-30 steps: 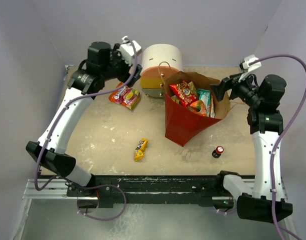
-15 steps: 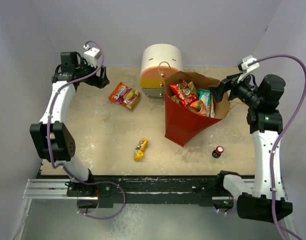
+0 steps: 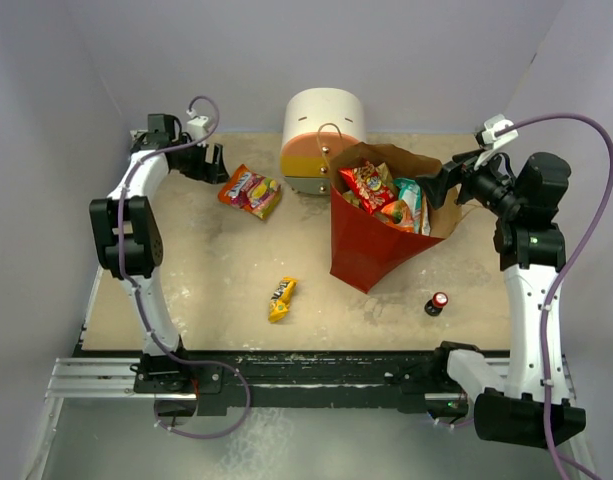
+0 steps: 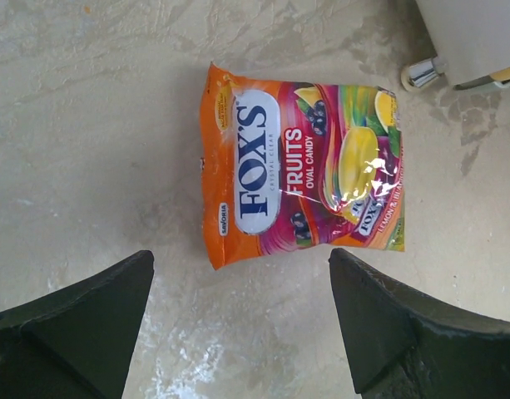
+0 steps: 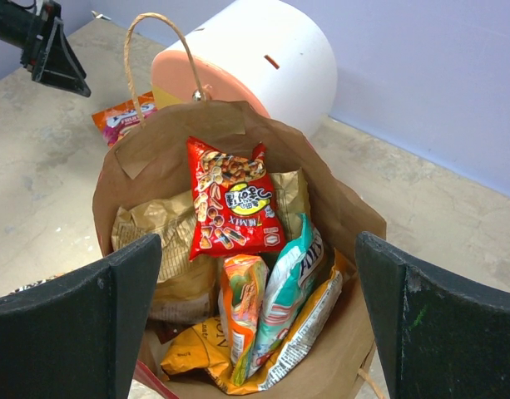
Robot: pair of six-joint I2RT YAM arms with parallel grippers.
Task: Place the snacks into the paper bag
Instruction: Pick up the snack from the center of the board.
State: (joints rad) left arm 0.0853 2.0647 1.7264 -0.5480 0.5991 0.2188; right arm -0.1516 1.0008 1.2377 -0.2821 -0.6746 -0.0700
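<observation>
My left gripper grabs the orange Fox's packet by its logo end next. This leaves the fruit-printed end free for my right gripper.
The paper bag stands open right of centre, with red outer sides and a brown inside. Several snacks fill it: a red mix packet, a teal packet, an orange packet and a tan bag. An orange Fox's candy packet lies flat on the table at the back left. A yellow bar lies near the front. My left gripper hangs open just left of the candy packet, empty. My right gripper is open and empty over the bag's right rim.
A round white-orange drawer unit stands behind the bag, close to the candy packet; its metal foot shows near the packet's corner. A small red-capped bottle stands front right. Grey walls close in the back and sides.
My left arm swung from beside the drawer unit out to the far left, then brought its open gripper in beside the candy packet. The right arm and the snacks have stayed still.
</observation>
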